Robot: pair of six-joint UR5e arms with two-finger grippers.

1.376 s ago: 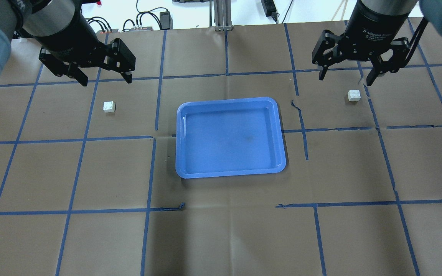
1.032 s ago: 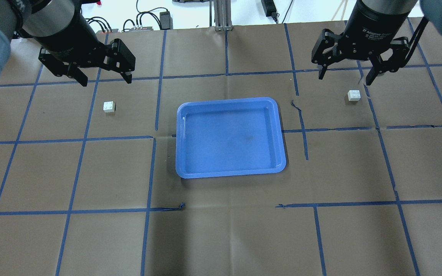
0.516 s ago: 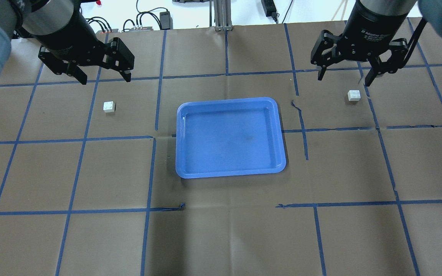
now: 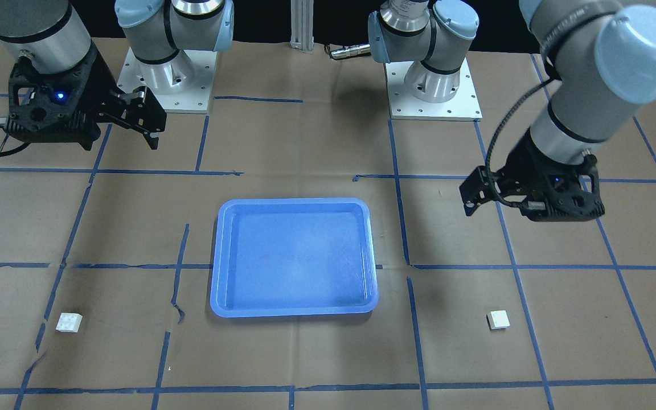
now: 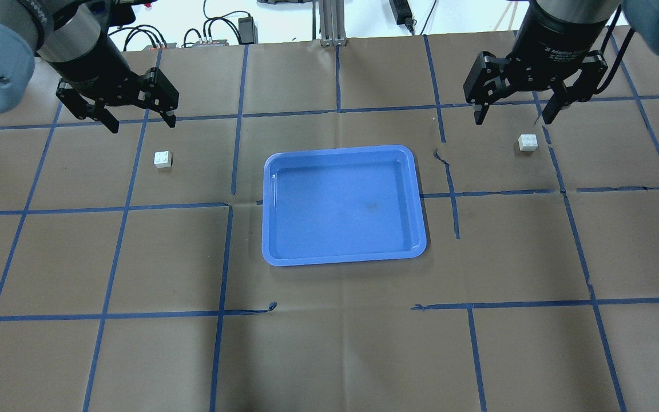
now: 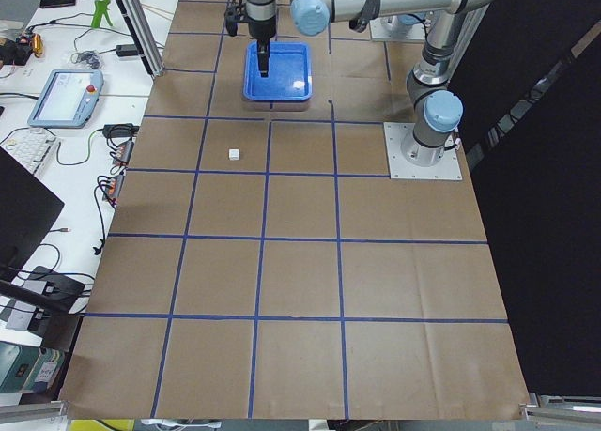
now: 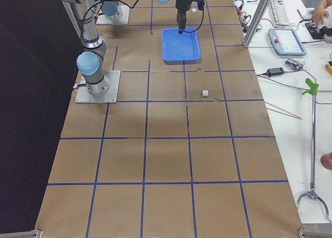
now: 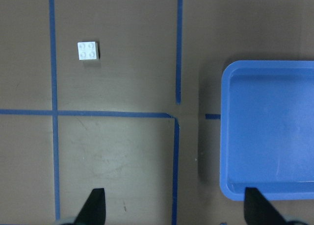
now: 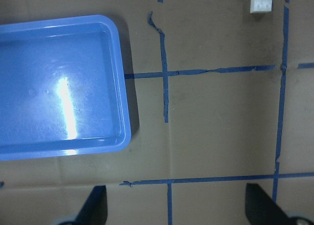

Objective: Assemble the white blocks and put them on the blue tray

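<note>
The white block's studded top (image 4: 497, 315) (image 8: 88, 50) needs to stay free for assembling. My left gripper should grab the block by its smooth sides next.
The blue tray (image 5: 341, 150) lies at the table's middle and holds nothing. One white block (image 5: 162, 159) sits left of it, and the other white block (image 5: 528, 142) sits to the tray's right. My left gripper (image 5: 142, 124) is open and empty, hovering behind the left block. My right gripper (image 5: 512, 119) is open and empty, hovering just behind the right block. The left wrist view shows its block (image 8: 88, 51) and the tray's rim (image 8: 225, 137). The right wrist view shows the other block (image 9: 260, 2) and the tray (image 9: 123, 87).
Brown paper with a grid of blue tape lines (image 5: 223, 257) covers the table. Cables and power supplies (image 5: 215, 34) lie beyond the far edge. The two arm bases (image 4: 433, 85) stand on plates on the robot's side.
My left gripper has shifted left and looks smaller in the overhead view. My right gripper has changed slightly. Both stay open. The blocks and tray have not moved.
</note>
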